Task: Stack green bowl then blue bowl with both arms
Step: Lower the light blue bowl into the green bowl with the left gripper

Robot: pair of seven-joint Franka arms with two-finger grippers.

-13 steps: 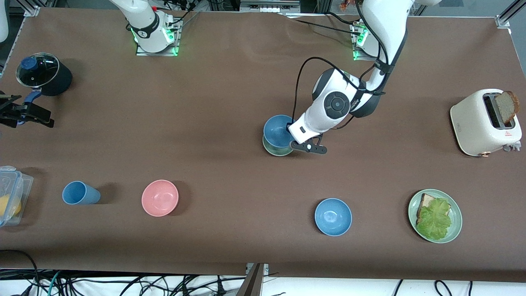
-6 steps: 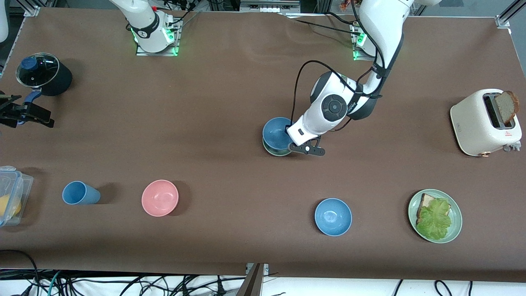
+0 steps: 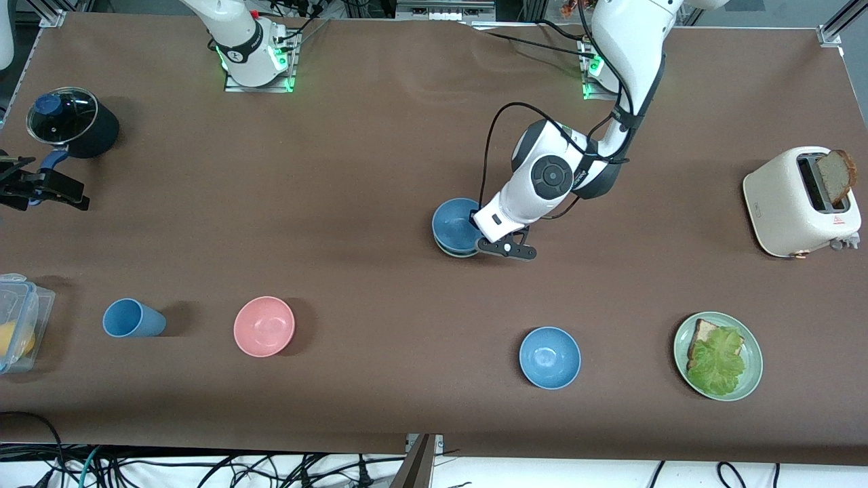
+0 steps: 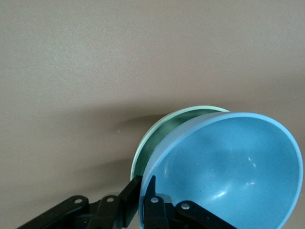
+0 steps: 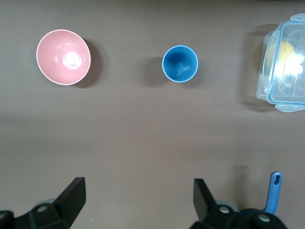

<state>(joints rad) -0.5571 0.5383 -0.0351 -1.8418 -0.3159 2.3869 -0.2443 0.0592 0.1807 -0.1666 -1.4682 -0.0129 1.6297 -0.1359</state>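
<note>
The blue bowl (image 3: pixel 456 221) sits nested inside the green bowl's rim and would stay there, so the left gripper needs to let go of the blue bowl.
Near the middle of the table the green bowl (image 3: pixel 457 254) shows only as a thin rim, with a blue bowl (image 3: pixel 454 224) nested in it. My left gripper (image 3: pixel 483 240) is shut on this blue bowl's rim on the side toward the left arm's end. In the left wrist view one finger is inside the blue bowl (image 4: pixel 233 171) and one outside, and my left gripper (image 4: pixel 145 192) pinches the wall beside the green bowl (image 4: pixel 156 139). My right gripper (image 5: pixel 138 191) waits open and empty, high over the right arm's end of the table (image 3: pixel 41 188).
A second blue bowl (image 3: pixel 549 357) and a green plate with bread and lettuce (image 3: pixel 751 379) lie nearer the front camera. A pink bowl (image 3: pixel 264 326), blue cup (image 3: pixel 132 318) and clear container (image 3: pixel 17 322) sit toward the right arm's end, with a black pot (image 3: pixel 71 122). A toaster (image 3: pixel 800 201) stands at the left arm's end.
My left gripper has come down with the blue bowl, which now sits deeper in the green bowl, so less of the green rim shows. The right arm has not moved.
</note>
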